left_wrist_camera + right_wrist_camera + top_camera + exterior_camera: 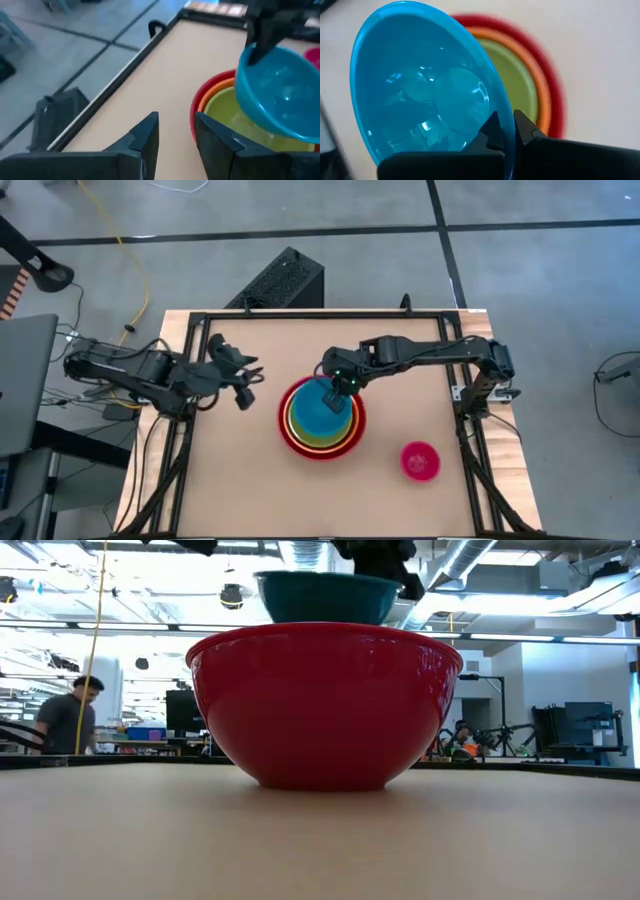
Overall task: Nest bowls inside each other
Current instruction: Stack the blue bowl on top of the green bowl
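Observation:
The blue rim tilts over the green rim, so my right gripper should keep holding the blue bowl for now and lower it about 10 cm into the green bowl (322,438) (517,85) first, then let go.
A red bowl (320,448) stands on its base at the table's middle, with an orange bowl (540,95) and a green bowl (517,85) nested in it. Over this stack hangs a blue bowl (322,412), and my right gripper (343,386) is shut on it. In the low view the blue bowl (325,598) rises above the red bowl's rim (325,632), which hides its underside. A small pink bowl (420,461) sits near the front right. My left gripper (246,380) stands open, left of the stack, with nothing between its fingers. My right gripper pinches the blue bowl's rim (509,117) on its far right side, one finger (490,132) inside the bowl and one finger (526,131) outside. The fingers slant down from the table's far right. The bowl hangs over the green bowl; whether its base touches, I cannot tell.
A black frame (320,313) runs along the table's far edge and down both sides. Bare tabletop lies between my left gripper and the red bowl and along the near edge. People and equipment on stands show in the room behind the table.

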Robot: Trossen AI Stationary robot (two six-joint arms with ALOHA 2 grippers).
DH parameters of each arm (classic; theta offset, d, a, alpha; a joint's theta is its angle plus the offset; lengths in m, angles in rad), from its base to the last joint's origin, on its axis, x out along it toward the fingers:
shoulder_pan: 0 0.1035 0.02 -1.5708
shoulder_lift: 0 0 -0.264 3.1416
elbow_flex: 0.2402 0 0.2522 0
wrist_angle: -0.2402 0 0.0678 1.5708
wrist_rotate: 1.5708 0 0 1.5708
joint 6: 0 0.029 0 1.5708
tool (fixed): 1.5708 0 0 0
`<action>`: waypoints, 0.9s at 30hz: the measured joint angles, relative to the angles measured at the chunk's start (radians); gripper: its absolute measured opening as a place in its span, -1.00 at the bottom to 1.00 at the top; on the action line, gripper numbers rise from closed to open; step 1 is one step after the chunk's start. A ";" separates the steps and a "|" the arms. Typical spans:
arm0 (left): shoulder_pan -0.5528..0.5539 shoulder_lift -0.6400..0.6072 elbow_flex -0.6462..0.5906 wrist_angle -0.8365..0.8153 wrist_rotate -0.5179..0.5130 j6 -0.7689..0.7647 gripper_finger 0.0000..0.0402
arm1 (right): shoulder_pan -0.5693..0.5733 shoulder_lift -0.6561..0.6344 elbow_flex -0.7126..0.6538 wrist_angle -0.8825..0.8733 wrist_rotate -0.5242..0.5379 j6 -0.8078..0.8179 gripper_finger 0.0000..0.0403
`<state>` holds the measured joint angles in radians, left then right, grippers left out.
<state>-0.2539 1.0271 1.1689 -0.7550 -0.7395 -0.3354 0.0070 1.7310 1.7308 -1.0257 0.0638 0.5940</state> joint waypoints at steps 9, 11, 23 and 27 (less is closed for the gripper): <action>-0.015 -0.321 -0.527 0.546 0.097 -0.117 -0.43 | -0.016 0.003 -0.171 0.195 -0.111 0.060 -0.99; -0.015 -0.359 -0.626 0.656 0.130 -0.190 -0.43 | -0.016 0.003 -0.190 0.221 -0.120 0.073 -0.99; -0.015 -0.394 -0.765 0.779 0.177 -0.312 -0.43 | -0.023 0.012 -0.322 0.354 -0.119 0.158 -0.99; -0.015 -0.393 -0.765 0.779 0.176 -0.305 -0.43 | -0.023 0.011 -0.347 0.357 -0.119 0.179 -0.99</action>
<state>-0.2691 0.6342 0.4038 0.0238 -0.5636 -0.6403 -0.0158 1.7420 1.3835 -0.6689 -0.0551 0.7728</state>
